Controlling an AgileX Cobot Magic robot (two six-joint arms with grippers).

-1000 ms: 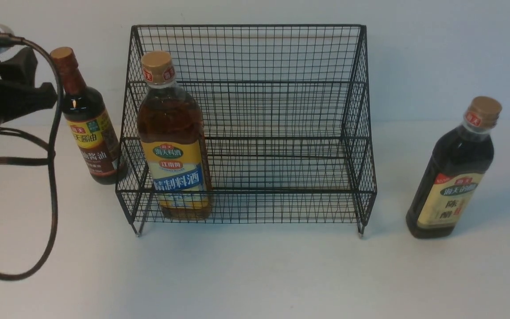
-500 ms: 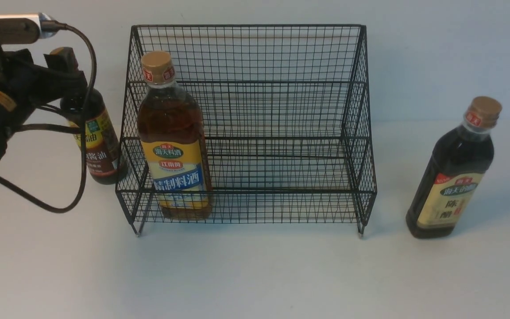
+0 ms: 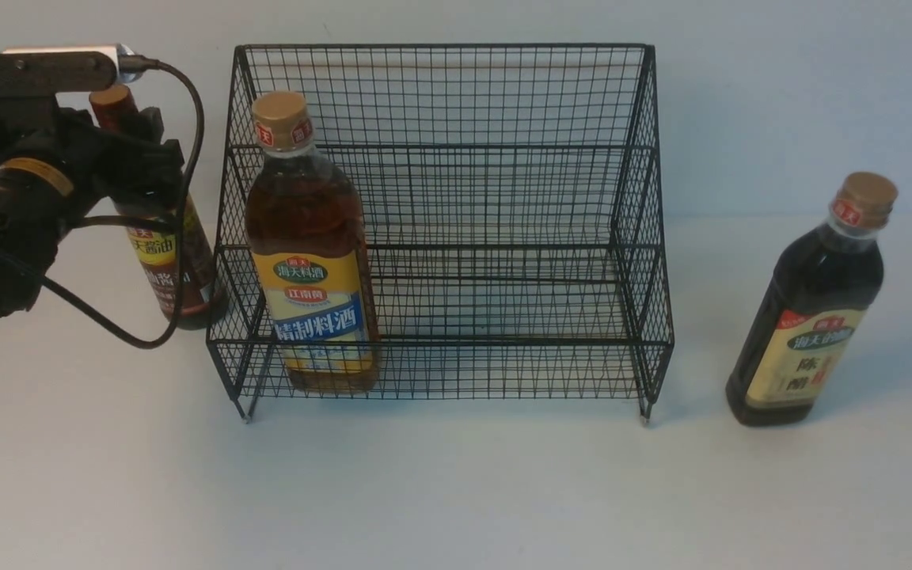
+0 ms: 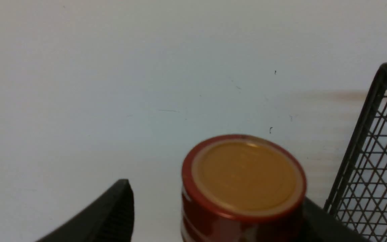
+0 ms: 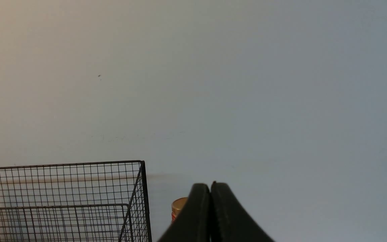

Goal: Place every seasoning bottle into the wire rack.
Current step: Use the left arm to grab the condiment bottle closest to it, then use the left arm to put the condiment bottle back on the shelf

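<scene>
I need to grab the slim dark brown bottle by its neck [image 3: 124, 123] next with my left gripper, because the rack's wire side [image 3: 225, 275] stands close against the bottle's body.
The black wire rack [image 3: 440, 95] stands mid-table. The amber bottle [image 3: 309, 261] with the yellow-blue label stands upright in its lower tier, at the left end. The slim dark brown bottle [image 3: 179, 269] stands on the table just left of the rack. My left gripper [image 3: 139, 158] is open around its neck, below the red-brown cap [image 4: 244, 174]. One finger [image 4: 113, 215] stands clear of the neck and the other [image 4: 321, 222] is close against it. The near-black bottle [image 3: 808, 317] stands to the right of the rack. My right gripper [image 5: 210, 185] is shut and empty; it is out of the front view.
A black cable [image 3: 179, 237] loops down from the left wrist in front of the slim bottle. The rack's corner [image 4: 375, 151] is close beside the left gripper. The right wrist view shows the rack's corner [image 5: 141, 188] and the near-black bottle's cap [image 5: 178, 205] behind the fingers.
My left arm has moved right and down to the slim dark brown bottle, bringing its open gripper around the neck. The bottles and rack have not moved.
</scene>
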